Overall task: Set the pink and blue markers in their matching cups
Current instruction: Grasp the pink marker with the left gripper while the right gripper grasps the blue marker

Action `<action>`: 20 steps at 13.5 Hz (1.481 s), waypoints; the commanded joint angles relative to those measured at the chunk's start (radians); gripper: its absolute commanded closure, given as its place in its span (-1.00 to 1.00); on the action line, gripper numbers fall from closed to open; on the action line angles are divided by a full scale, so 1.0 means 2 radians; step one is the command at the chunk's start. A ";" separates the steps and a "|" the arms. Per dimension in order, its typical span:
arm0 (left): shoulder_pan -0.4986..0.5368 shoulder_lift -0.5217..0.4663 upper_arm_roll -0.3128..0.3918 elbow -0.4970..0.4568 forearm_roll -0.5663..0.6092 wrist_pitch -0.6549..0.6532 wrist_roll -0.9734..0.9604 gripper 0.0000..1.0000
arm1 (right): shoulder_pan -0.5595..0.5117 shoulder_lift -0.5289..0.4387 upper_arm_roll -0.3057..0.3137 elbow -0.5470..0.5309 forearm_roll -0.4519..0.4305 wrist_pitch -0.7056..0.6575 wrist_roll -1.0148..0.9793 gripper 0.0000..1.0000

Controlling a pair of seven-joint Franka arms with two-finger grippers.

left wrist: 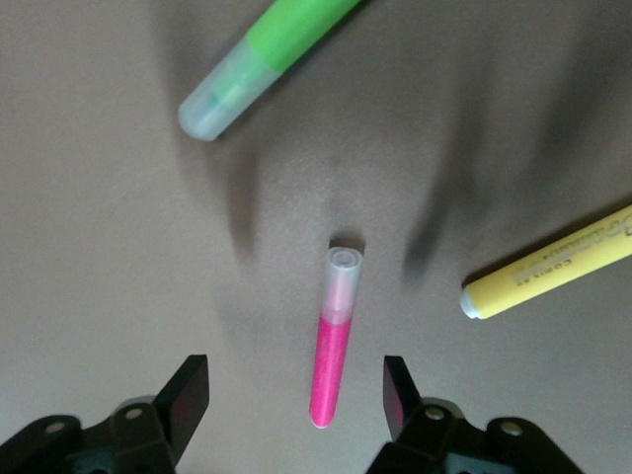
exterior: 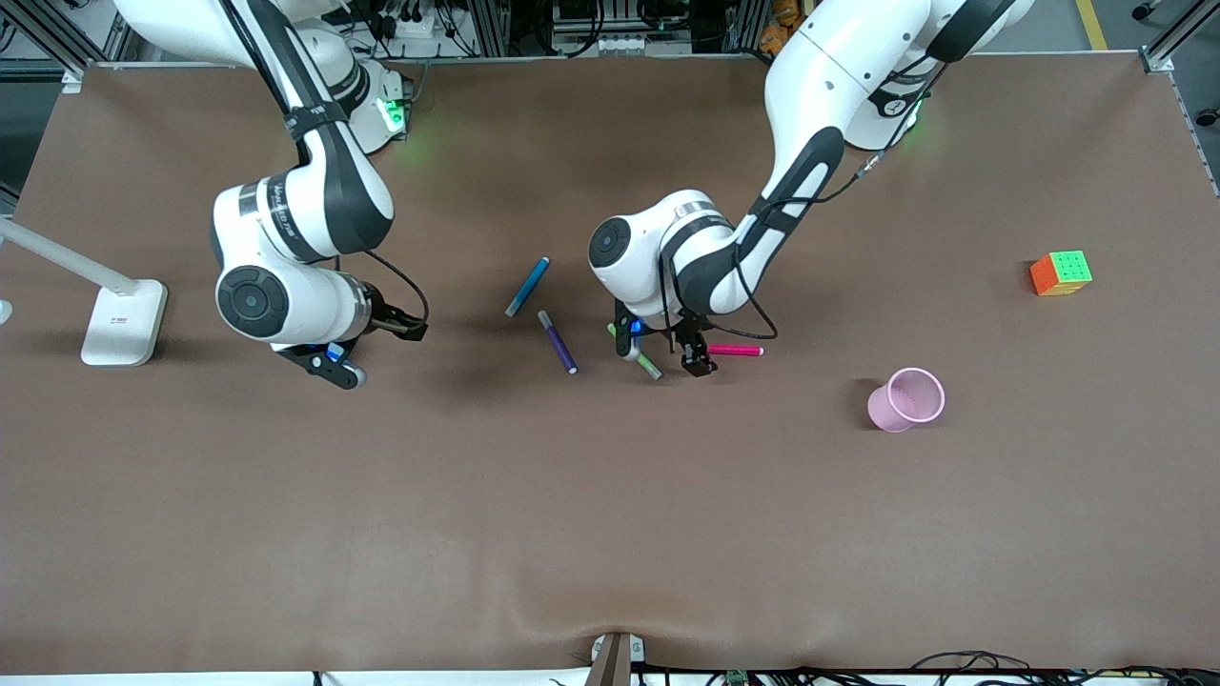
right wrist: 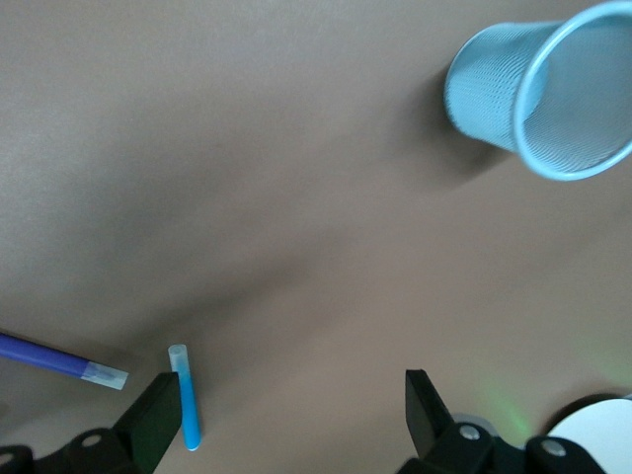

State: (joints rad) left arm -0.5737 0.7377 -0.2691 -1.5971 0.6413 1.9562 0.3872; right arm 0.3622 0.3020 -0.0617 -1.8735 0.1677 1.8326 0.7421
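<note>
My right gripper grabs the marker by its pale end [right wrist: 179, 357] next, to stand the blue marker in the blue cup [right wrist: 543, 94].
The pink marker [exterior: 735, 350] lies on the table, and in the left wrist view [left wrist: 334, 341] its pink end lies between my fingertips. My left gripper [exterior: 664, 357] [left wrist: 296, 397] is open and empty, low over that end. The blue marker [exterior: 527, 286] lies toward the right arm's end of the marker group and also shows in the right wrist view [right wrist: 186, 395]. My right gripper [exterior: 335, 368] [right wrist: 291, 415] is open and empty above bare table. The pink cup [exterior: 905, 400] stands nearer the front camera. The blue cup [right wrist: 538, 89] shows only in the right wrist view.
A dark purple marker [exterior: 558, 341] lies beside the blue one. A green marker [exterior: 648, 364] [left wrist: 262, 64] and a yellow marker [left wrist: 548, 276] lie by my left gripper. A colour cube [exterior: 1061, 272] sits toward the left arm's end. A white stand base [exterior: 119, 319] sits at the right arm's end.
</note>
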 commanded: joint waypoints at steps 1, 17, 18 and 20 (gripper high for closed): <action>-0.006 0.003 0.003 -0.003 0.014 0.007 0.012 -0.57 | 0.014 -0.005 -0.004 -0.021 0.013 0.021 0.015 -1.00; -0.008 0.018 0.002 -0.008 0.018 0.014 0.050 -0.50 | 0.126 0.066 -0.004 -0.109 0.129 0.242 0.082 -0.38; -0.008 0.018 0.002 -0.008 0.018 0.014 0.050 -0.48 | 0.137 0.069 -0.004 -0.118 0.135 0.268 0.082 -0.35; -0.008 0.019 0.002 -0.009 0.018 0.014 0.050 -0.46 | 0.143 0.081 -0.004 -0.119 0.139 0.278 0.082 -0.14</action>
State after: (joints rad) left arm -0.5833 0.7662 -0.2688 -1.6236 0.6613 1.9776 0.4908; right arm 0.6232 0.4530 -0.0606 -2.0961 0.4181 2.3568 0.8981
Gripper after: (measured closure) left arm 0.260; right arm 0.326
